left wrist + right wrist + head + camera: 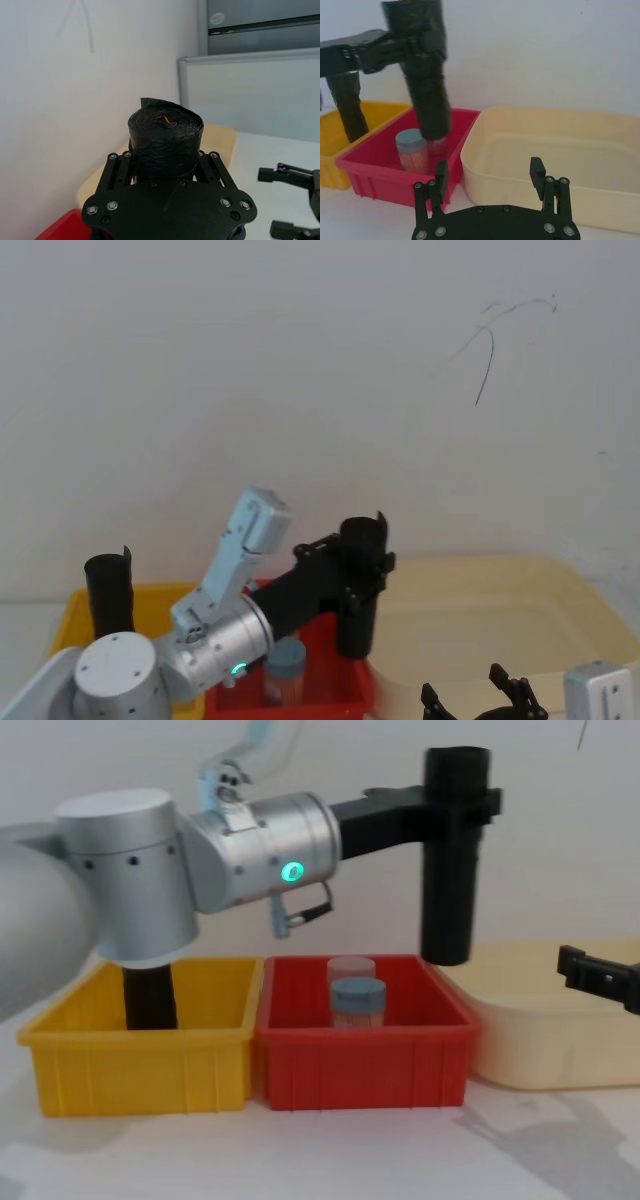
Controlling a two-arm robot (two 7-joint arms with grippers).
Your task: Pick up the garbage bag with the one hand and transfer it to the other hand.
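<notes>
The garbage bag needs to pass from my left gripper to my right gripper, so my right gripper needs to grab the bag by its lower part next.
The garbage bag, a crinkled black roll, hangs upright above the right end of the red bin. My left gripper is shut on its upper part, and the roll's lower end is clear of the bin floor. From above, the garbage bag sits between the red bin and the cream tub. The roll's wound top faces the left wrist camera. My right gripper stands open, low on the right, in front of the cream tub, apart from the garbage bag.
A second black roll stands in the yellow bin on the left. Two capped jars stand in the red bin under the held roll. The cream tub lies to the right. A white wall is close behind.
</notes>
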